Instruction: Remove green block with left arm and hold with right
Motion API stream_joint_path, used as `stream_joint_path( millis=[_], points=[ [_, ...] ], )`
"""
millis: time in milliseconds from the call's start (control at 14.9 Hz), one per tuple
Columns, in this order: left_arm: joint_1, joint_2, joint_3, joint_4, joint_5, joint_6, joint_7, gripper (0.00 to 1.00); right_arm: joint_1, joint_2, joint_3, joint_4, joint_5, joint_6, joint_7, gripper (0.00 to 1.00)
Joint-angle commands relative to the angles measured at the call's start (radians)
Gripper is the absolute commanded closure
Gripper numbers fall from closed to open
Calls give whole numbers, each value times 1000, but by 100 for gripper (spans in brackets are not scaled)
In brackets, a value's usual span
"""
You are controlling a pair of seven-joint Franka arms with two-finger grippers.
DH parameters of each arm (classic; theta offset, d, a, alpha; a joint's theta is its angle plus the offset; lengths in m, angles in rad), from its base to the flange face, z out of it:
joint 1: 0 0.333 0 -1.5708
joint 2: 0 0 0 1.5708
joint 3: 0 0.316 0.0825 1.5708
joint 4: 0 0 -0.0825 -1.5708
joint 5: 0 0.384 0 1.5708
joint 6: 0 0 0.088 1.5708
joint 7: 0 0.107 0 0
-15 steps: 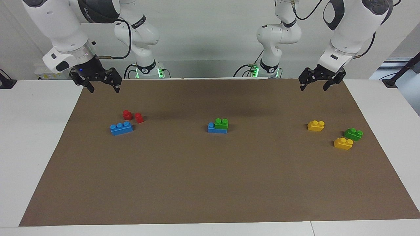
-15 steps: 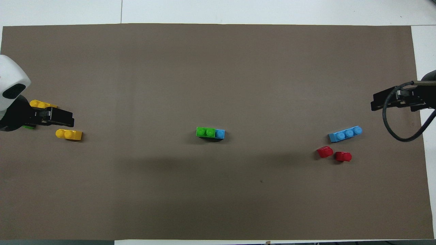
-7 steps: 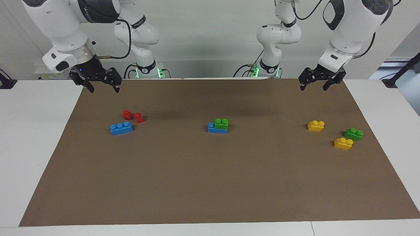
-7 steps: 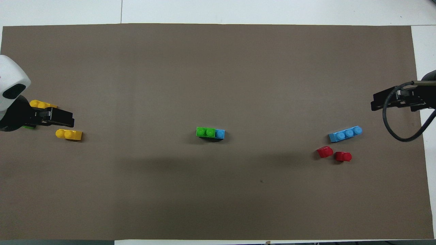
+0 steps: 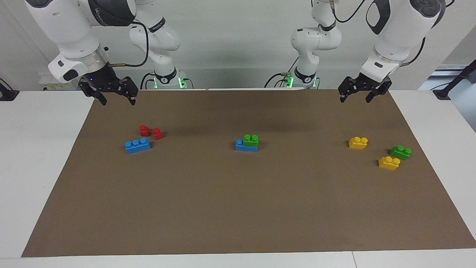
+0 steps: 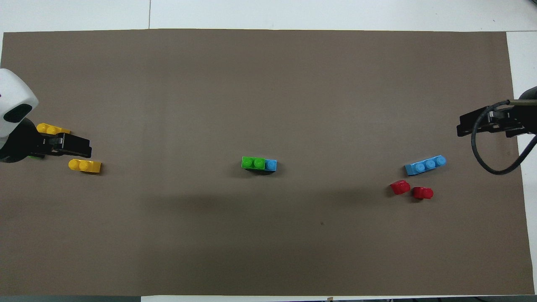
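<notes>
The green block (image 6: 253, 163) covers one end of the blue brick, so my right gripper will next grab the brick by its bare studded end (image 6: 271, 165) to hold it.
A green block (image 5: 251, 140) with two studs sits on one end of a blue brick (image 5: 244, 147) at the middle of the brown mat; it also shows in the overhead view (image 6: 253, 162). A second green block (image 5: 400, 152) lies loose toward the left arm's end, just past two yellow bricks, nearer the mat's edge. My left gripper (image 5: 355, 99) hangs open and empty over the mat's corner near its base, apart from all blocks. My right gripper (image 5: 117, 101) hangs open and empty over the other near corner.
Two yellow bricks (image 5: 358, 143) (image 5: 389, 163) lie toward the left arm's end. A loose blue three-stud brick (image 5: 138, 145) and two red pieces (image 5: 144, 130) (image 5: 157, 133) lie toward the right arm's end. The brown mat (image 5: 238, 208) covers the white table.
The left gripper has stayed put. The right gripper and all blocks have stayed put.
</notes>
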Motion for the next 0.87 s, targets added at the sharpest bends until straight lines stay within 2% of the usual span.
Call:
stream_joint_path(
  millis=[0, 335, 401, 535, 803],
  points=[
    [1, -27, -3, -21, -16, -12, 8, 0, -4, 0, 4, 8, -17, -20, -17, 0],
    [-7, -38, -6, -48, -16, 2, -93, 0, -3, -6, 4, -2, -17, -12, 0, 0],
    [-9, -43, -10, -59, -16, 5, -127, 0, -1, -12, 6, -15, -15, 2, 55, 0],
    [-15, -46, -16, -68, -16, 14, -187, 0, 29, -22, 6, -51, -3, 49, 277, 1],
    [-68, -66, -16, -105, -16, 49, -305, 0, 75, -17, 9, -102, 18, 124, 558, 2]
  ],
)
